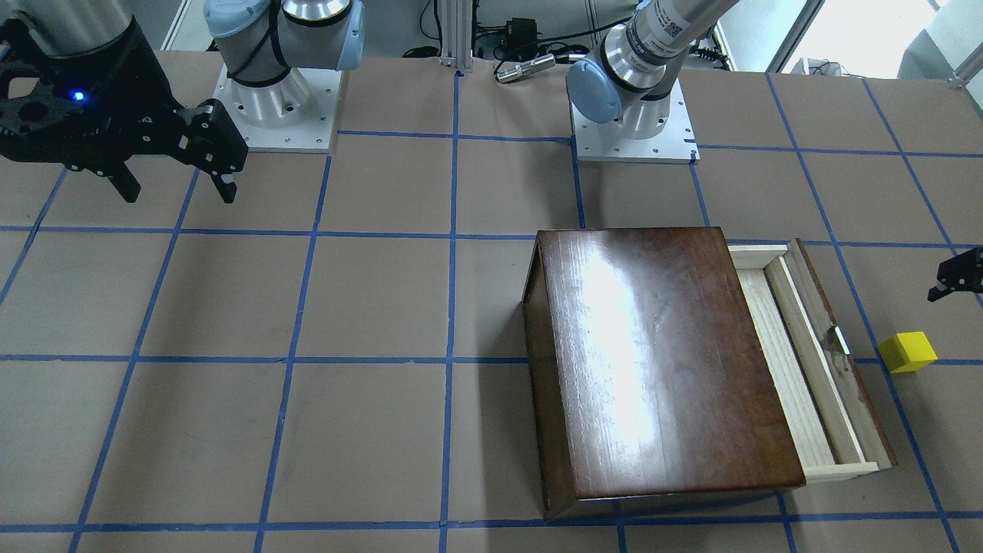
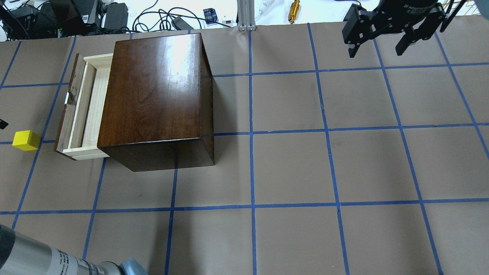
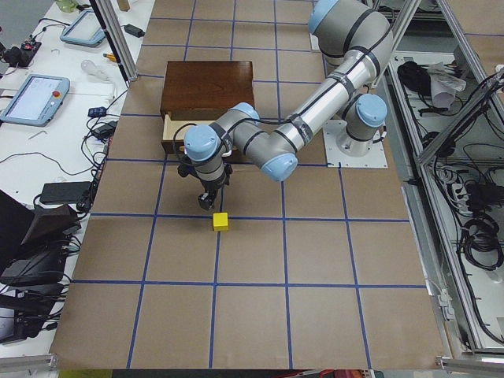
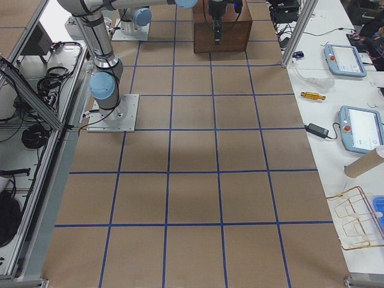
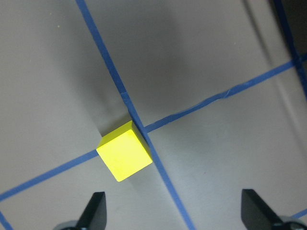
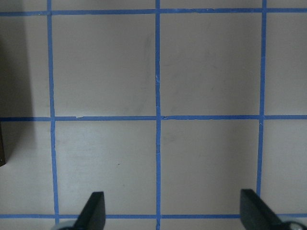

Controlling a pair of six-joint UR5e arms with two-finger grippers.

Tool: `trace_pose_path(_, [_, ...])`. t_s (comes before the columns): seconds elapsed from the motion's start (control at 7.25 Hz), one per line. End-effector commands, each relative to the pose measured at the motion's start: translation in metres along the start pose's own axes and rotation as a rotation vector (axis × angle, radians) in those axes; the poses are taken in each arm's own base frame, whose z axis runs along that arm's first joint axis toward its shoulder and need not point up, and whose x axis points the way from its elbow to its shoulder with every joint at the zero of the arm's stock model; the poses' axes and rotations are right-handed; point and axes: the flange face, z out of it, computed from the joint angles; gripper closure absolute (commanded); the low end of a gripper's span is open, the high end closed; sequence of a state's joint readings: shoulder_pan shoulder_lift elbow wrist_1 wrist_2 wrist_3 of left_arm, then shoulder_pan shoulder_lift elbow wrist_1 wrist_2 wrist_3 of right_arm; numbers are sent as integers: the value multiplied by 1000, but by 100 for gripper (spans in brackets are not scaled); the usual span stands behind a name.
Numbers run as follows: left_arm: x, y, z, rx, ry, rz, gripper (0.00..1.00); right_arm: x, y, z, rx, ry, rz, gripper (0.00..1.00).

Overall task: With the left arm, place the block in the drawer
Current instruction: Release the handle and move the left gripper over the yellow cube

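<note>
The small yellow block needs to go in the open drawer, so my left gripper should grab the block by its opposite sides next.
The yellow block lies on the table on a blue tape crossing, just beyond the drawer's front; it also shows in the overhead view and the exterior left view. The drawer stands pulled open and empty from the dark-brown wooden box. My left gripper is open and empty above the table; in its wrist view the block lies just ahead of the fingertips, nearer the left one. Only a tip of it shows in the front view. My right gripper is open and empty, far from the box.
The two arm bases stand at the robot's table edge. Cables and a brass part lie beyond the far edge. Blue tape lines grid the brown table. The left arm's forearm crosses the near left corner of the overhead view.
</note>
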State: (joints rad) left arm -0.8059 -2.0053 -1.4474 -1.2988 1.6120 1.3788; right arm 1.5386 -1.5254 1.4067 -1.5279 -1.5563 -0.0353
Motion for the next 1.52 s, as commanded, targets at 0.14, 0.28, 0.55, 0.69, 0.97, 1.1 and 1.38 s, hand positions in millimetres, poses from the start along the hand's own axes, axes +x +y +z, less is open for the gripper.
trace_pose_path(0.14, [-16,-1,34,-29,-66,455,0,0,0,0,-1,1,0,0])
trace_pose_path(0.28, [-19,-3,44,-36,-100,581,0,0,0,0,-1,1,0,0])
trace_pose_path(0.55, [-13,-8,75,12,-123,765,0,0,0,-1,1,1,0,0])
trace_pose_path(0.69, [-10,-6,81,29,-116,813,0,0,0,0,-1,1,0,0])
trace_pose_path(0.97, [-17,16,86,27,-96,797,1,0,0,0,-1,1,0,0])
trace_pose_path(1.1, [-17,19,92,32,-84,794,1,0,0,0,-1,1,0,0])
trace_pose_path(1.38, [-9,29,112,48,-42,781,2,1,0,-1,1,-1,1,0])
